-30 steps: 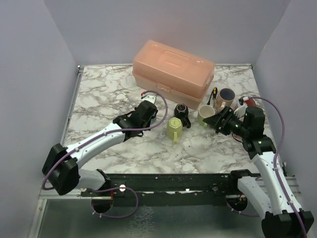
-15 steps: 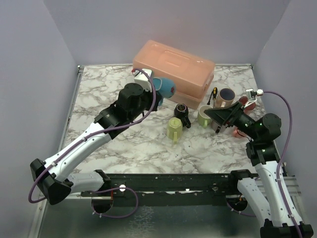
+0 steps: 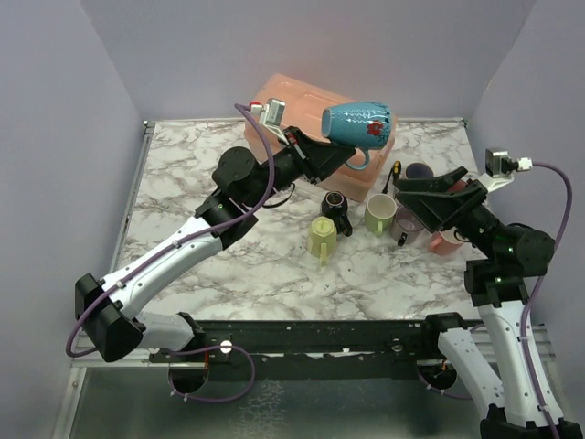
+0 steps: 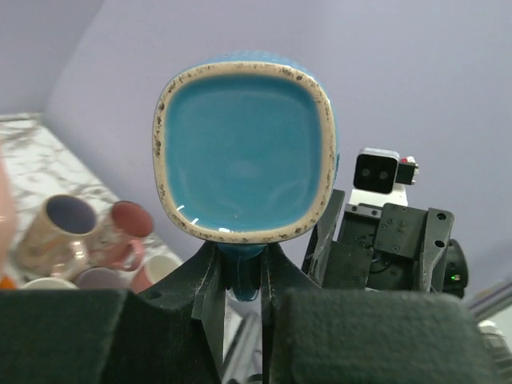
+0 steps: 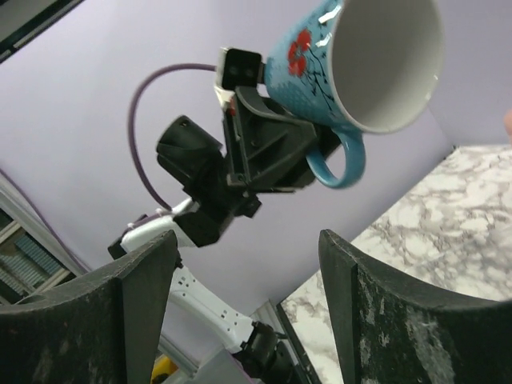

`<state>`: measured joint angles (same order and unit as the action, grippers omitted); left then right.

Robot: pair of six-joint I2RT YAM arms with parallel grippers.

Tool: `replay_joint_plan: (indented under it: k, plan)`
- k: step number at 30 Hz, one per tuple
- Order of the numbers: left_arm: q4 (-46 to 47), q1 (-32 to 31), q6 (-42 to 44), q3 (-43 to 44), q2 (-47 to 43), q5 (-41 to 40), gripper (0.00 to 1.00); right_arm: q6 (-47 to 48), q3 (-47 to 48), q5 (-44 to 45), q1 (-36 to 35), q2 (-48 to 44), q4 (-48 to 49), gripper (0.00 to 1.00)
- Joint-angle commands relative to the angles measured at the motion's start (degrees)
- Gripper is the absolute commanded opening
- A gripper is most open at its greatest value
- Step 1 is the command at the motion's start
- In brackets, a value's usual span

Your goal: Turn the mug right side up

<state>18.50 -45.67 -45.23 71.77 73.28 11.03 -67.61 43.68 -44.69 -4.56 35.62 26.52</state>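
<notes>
My right gripper grabs the blue mug's handle (image 3: 364,163) (image 5: 352,163) from the side of the mug's opening next, so the mug's base stays free to set it upright.
The blue mug (image 3: 358,123), with red flowers and a white inside, hangs in the air over the front of the peach toolbox. It lies on its side with its mouth toward the right arm. My left gripper (image 3: 336,158) is shut on the mug's handle from below. In the left wrist view its fingers (image 4: 210,276) pinch the blue handle under the mug's square glazed base (image 4: 244,156). My right gripper (image 3: 408,199) is open and empty, raised above the mugs at the right and apart from the blue mug. The right wrist view shows the blue mug (image 5: 360,64) beyond the right gripper (image 5: 246,240).
The peach toolbox (image 3: 302,123) stands at the back centre. Several mugs stand before it: a yellow-green one (image 3: 321,236), a black one (image 3: 335,208), a cream one (image 3: 380,212), a grey one (image 3: 405,229), a pink one (image 3: 445,242) and a tan one (image 3: 418,174). A screwdriver (image 3: 394,174) lies by the toolbox.
My left arm has lifted the blue mug from the table up and to the right, tipping it onto its side. My right arm has risen and tilted upward toward the mug.
</notes>
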Motion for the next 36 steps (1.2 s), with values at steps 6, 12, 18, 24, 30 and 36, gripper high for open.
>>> replay_joint_plan:
  k: [6,12,18,24,30,36]
  plan:
    - [20.04,-4.09,-13.43,3.72,4.27,3.49,0.00,3.25,8.57,2.72,-0.41,5.91,-2.89,0.75]
    - [21.30,-6.19,-14.22,4.38,5.44,3.02,0.00,4.20,11.01,3.60,-0.46,8.90,-5.66,0.74]
    - [21.88,-6.93,-14.64,4.56,6.56,3.12,0.00,4.27,12.73,1.46,-0.79,11.16,-7.46,0.56]
    - [22.53,-7.17,-14.24,4.96,7.77,3.63,0.00,4.89,14.97,0.02,-2.86,14.29,-9.33,0.38]
    - [22.76,-7.24,-13.58,4.51,8.07,3.63,0.00,7.98,15.54,6.47,-9.09,15.29,-10.06,0.27]
    - [22.72,-7.28,-12.54,2.51,6.22,3.67,0.00,10.64,14.24,11.70,-10.03,13.11,-11.34,0.00]
